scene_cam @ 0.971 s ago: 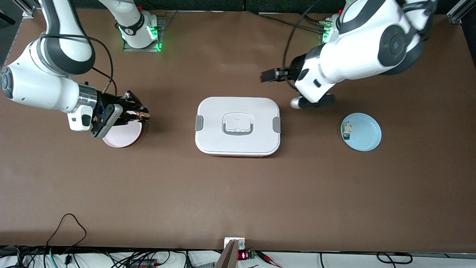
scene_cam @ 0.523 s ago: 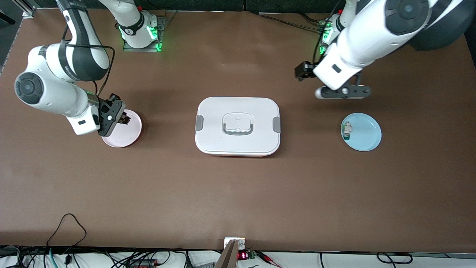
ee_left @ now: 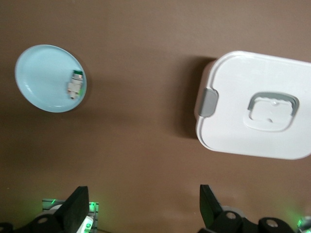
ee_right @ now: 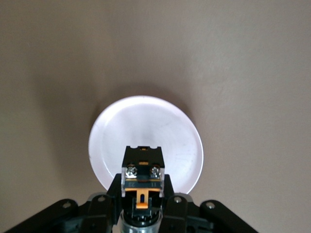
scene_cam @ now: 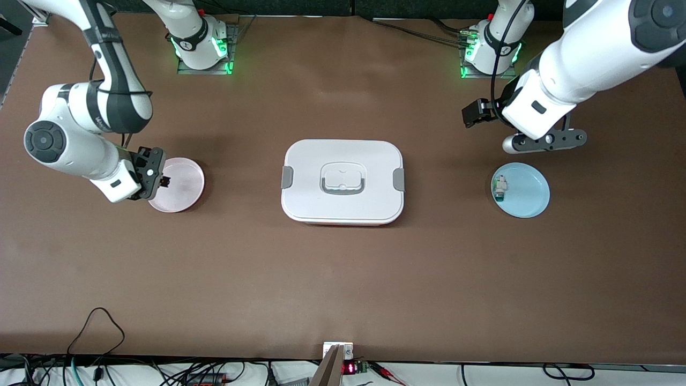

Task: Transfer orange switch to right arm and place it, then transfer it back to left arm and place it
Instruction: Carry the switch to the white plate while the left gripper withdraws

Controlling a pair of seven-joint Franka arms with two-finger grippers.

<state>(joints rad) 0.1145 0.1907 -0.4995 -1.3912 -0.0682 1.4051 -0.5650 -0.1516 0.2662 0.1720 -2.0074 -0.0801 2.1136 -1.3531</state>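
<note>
The orange switch (ee_right: 143, 172) is hanging high above the pink plate (ee_right: 146, 124), so my right gripper should keep hold of the switch until it is lower.
The orange switch (ee_right: 142, 171), a small black block with orange and white marks, sits between the jaws of my right gripper (ee_right: 142, 194), which is shut on it. It is over the pink plate (scene_cam: 182, 185), at the rim toward the right arm's end; the switch (scene_cam: 165, 181) shows as a dark speck there beside the right gripper (scene_cam: 161, 181). The white box (scene_cam: 343, 181) stands mid-table, lid on. My left gripper (scene_cam: 475, 113) hangs open and empty over bare table between the box and the left arm's base, its fingers (ee_left: 77, 208) wide apart.
A light blue plate (scene_cam: 528, 195) toward the left arm's end holds a small white-and-green component (scene_cam: 499, 187). In the left wrist view the blue plate (ee_left: 41, 80) and the box (ee_left: 257, 114) lie well apart. Cables run along the table's near edge.
The two arms have drawn apart. The right gripper, still holding the switch, moved from the plate's box side to its outer rim. The left gripper swung away from the box toward its own end.
</note>
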